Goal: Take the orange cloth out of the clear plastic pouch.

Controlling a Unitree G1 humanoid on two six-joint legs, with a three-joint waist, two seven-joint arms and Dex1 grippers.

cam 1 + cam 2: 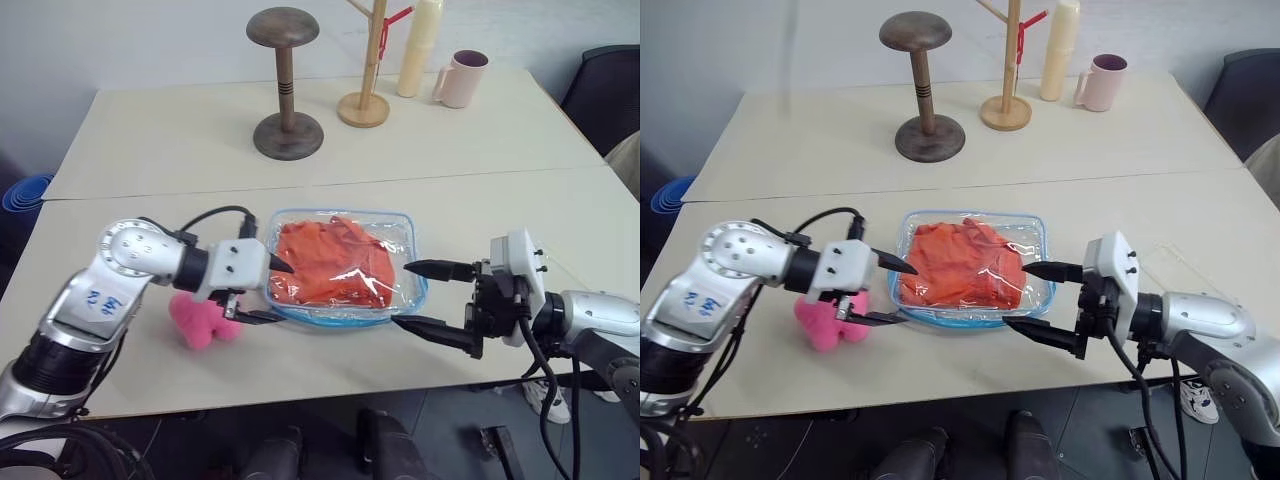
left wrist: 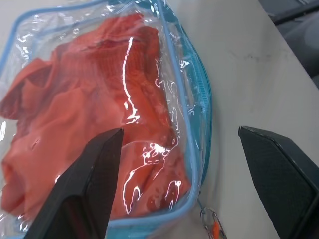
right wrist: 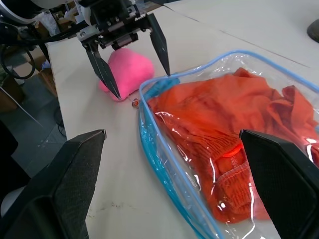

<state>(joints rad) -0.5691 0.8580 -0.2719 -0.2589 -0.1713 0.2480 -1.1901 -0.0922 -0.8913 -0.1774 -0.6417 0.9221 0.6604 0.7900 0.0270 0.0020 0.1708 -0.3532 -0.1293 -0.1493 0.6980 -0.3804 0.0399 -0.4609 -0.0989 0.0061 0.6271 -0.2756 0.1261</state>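
Observation:
The pouch's clear top (image 1: 335,265) lies flat over the cloth, so I need to pinch the pouch by its raised blue-trimmed edge (image 1: 322,317) with my left gripper.
The clear plastic pouch (image 1: 402,228) with its light blue zipper edge lies flat near the table's front edge. The orange cloth (image 1: 330,262) is crumpled inside it. My left gripper (image 1: 285,293) is open at the pouch's left end, one fingertip at the blue rim and the other by the front left corner. My right gripper (image 1: 400,294) is open at the pouch's right end, its fingers spread on either side of that corner. The left wrist view looks between the left gripper's (image 2: 179,132) fingers at the cloth (image 2: 79,99) under shiny plastic. A small zipper pull (image 2: 212,221) hangs at the corner.
A pink plush (image 1: 200,320) lies just behind my left gripper. At the back of the table stand a dark wooden stand (image 1: 286,80), a light wooden rack (image 1: 368,70), a cream bottle (image 1: 420,45) and a pink mug (image 1: 462,78). A black chair (image 1: 605,90) stands off the table's far right corner.

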